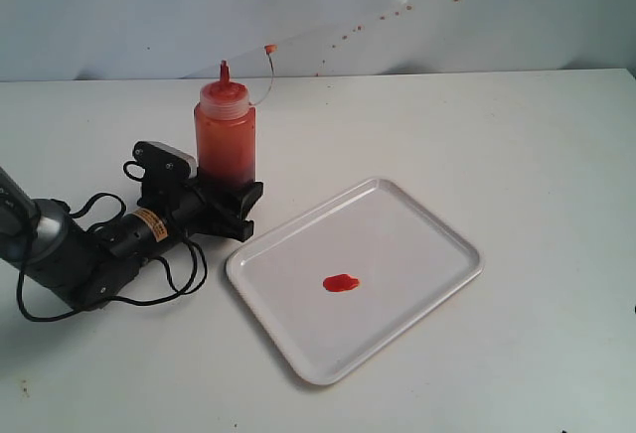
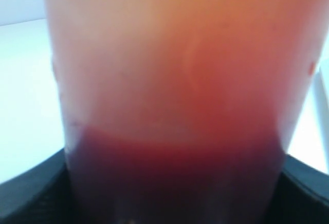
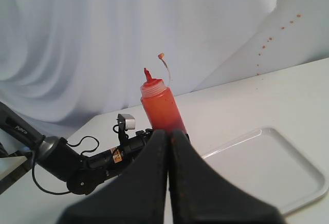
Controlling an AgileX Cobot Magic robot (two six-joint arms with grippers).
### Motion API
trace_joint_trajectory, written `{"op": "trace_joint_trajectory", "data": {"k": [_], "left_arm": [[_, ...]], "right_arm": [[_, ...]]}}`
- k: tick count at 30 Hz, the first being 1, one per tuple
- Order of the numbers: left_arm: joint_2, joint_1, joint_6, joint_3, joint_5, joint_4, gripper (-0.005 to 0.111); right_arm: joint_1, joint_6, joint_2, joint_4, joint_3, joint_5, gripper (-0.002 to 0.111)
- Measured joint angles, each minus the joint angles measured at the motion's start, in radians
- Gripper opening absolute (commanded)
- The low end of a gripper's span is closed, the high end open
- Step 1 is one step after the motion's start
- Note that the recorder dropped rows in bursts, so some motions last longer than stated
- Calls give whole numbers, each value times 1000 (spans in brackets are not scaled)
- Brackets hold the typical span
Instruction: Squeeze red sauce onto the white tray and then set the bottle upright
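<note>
The upright bottle has its base on the tabletop beside the tray (image 1: 437, 224), so the bottle would stand. My left gripper opens now.
The bottle (image 1: 225, 140) stands upright on the table, left of the white tray (image 1: 437, 224), its small tip cap (image 1: 269, 49) hanging off its tether. My left gripper (image 1: 227, 193) lies low on the table with its jaws closed against the bottle's base. Up close the bottle (image 2: 175, 80) fills the left wrist view, with a dark finger (image 2: 31, 193) at each side. A small oval blob of red sauce (image 1: 341, 282) lies near the tray's middle. My right gripper (image 3: 169, 134) is shut and empty, well away from the bottle (image 3: 160, 108) and the tray (image 3: 267, 167).
The left arm and its cables (image 1: 70, 254) lie on the table to the left of the bottle. Red specks (image 1: 383, 16) mark the white backdrop behind. Bare table surrounds the tray to the right and front.
</note>
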Motion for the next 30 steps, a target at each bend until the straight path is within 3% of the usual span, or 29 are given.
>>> {"op": "trace_joint_trajectory", "data": {"k": [4, 9, 13, 30], "left_arm": [[0, 0, 0, 0, 0, 0, 13], [0, 0, 0, 0, 2, 0, 45], [0, 0, 0, 4, 2, 0, 61], [0, 0, 0, 8, 2, 0, 65]], "right_arm": [[0, 0, 0, 0, 0, 0, 0], [0, 0, 0, 0, 0, 0, 0], [0, 0, 0, 0, 0, 0, 0], [0, 0, 0, 0, 0, 0, 0]]}}
